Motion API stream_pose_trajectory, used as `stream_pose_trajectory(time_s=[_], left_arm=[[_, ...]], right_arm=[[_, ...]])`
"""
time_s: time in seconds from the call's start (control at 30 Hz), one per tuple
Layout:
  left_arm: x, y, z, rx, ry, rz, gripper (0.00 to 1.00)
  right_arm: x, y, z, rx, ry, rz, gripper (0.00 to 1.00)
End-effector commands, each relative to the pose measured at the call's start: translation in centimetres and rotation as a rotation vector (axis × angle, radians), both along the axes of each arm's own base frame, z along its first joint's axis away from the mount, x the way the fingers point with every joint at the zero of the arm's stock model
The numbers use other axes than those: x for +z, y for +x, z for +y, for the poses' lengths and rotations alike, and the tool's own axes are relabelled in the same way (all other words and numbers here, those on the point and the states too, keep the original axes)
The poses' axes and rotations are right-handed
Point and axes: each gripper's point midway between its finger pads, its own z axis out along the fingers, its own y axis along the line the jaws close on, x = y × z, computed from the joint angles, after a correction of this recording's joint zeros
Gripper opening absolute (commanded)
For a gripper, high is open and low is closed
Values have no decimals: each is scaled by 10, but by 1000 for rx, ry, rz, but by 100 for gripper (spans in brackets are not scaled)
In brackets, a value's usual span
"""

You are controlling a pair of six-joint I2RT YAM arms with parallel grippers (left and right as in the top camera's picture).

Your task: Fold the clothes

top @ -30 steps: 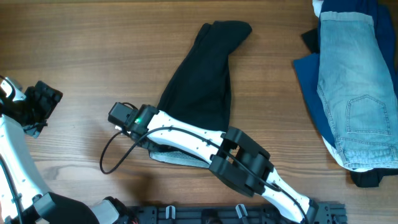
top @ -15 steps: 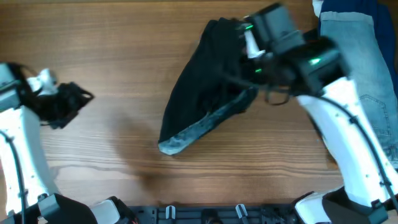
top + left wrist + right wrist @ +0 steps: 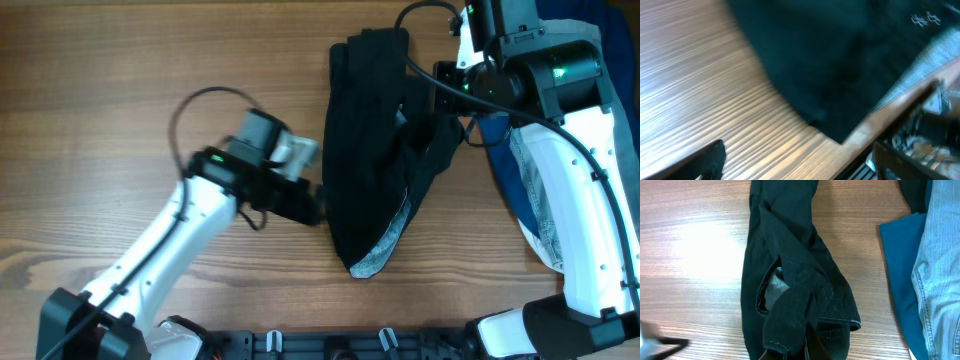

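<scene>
I should next grab the black shorts [image 3: 365, 150] with my left gripper by the near waistband corner [image 3: 358, 265], opposite the bunched fold at my right gripper, so the shorts can be folded.
The black shorts [image 3: 365, 150] lie lengthwise in the middle of the table, with the pale grey inner waistband [image 3: 385, 240] showing at the near end. My right gripper [image 3: 440, 100] is shut on a bunched fold of the shorts at their right side. In the right wrist view the black fabric [image 3: 790, 280] drapes over its fingers [image 3: 807, 342]. My left gripper [image 3: 315, 207] is at the shorts' left edge, a little above the table. In the blurred left wrist view its fingers [image 3: 800, 165] are spread wide over bare wood, just short of the black fabric [image 3: 830, 60].
Light-blue denim jeans [image 3: 942, 265] lie on royal-blue cloth [image 3: 900, 265] at the right side of the table, partly under my right arm in the overhead view [image 3: 530, 200]. The table's front rail [image 3: 380, 345] runs along the near edge.
My left arm has swung from the far left in to the shorts' left edge. The right arm has shifted right, and the shorts' waistband end has swung toward the near right.
</scene>
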Motion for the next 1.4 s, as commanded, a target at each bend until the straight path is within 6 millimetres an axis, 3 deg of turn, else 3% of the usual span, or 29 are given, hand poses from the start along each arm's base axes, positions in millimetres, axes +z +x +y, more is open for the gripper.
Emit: stream_pose_trajectory(time_s=[0.0,0.23,0.43,0.63,0.67,0.77,0.8,0.83,0.93,0.97,1.07,1.1,1.23,1.37], left_arm=[[-7,-32,-46,-280,19,-110,100],[-52,-85,-95,-551,97,-111,100],[-86,-98,-99,-626,224,-130,100],[-96,-85,-95,-521,363,-218,95],[-96,-84,-95,-518,364,-223,91],[-98,-84,-95,-514,369,-220,64],[-98,-84,-95,-508,369,-217,45],[-98,-83,-94,-496,371,-215,32],[-97,-84,-95,-496,369,-216,10],[-97,-84,-96,-497,369,-215,5],[-96,-86,-96,-501,373,-212,4],[-94,-82,-94,-467,388,-213,4],[-64,-14,-51,-13,509,-254,4],[-21,49,24,372,461,-210,4]], right_arm=[[-2,3,3,10,12,2,4],[-2,3,3,10,13,0,4],[-1,4,3,15,11,-6,4],[1,7,4,28,8,-21,4],[1,8,4,31,6,-24,4],[1,8,4,33,6,-26,4],[1,8,4,33,6,-27,4],[1,8,4,33,6,-28,4],[2,8,4,33,6,-29,4],[2,9,4,33,6,-30,4],[2,10,4,33,8,-36,4],[3,11,5,33,9,-40,4],[9,21,3,22,22,-85,4],[14,35,-31,-60,39,-115,4]])
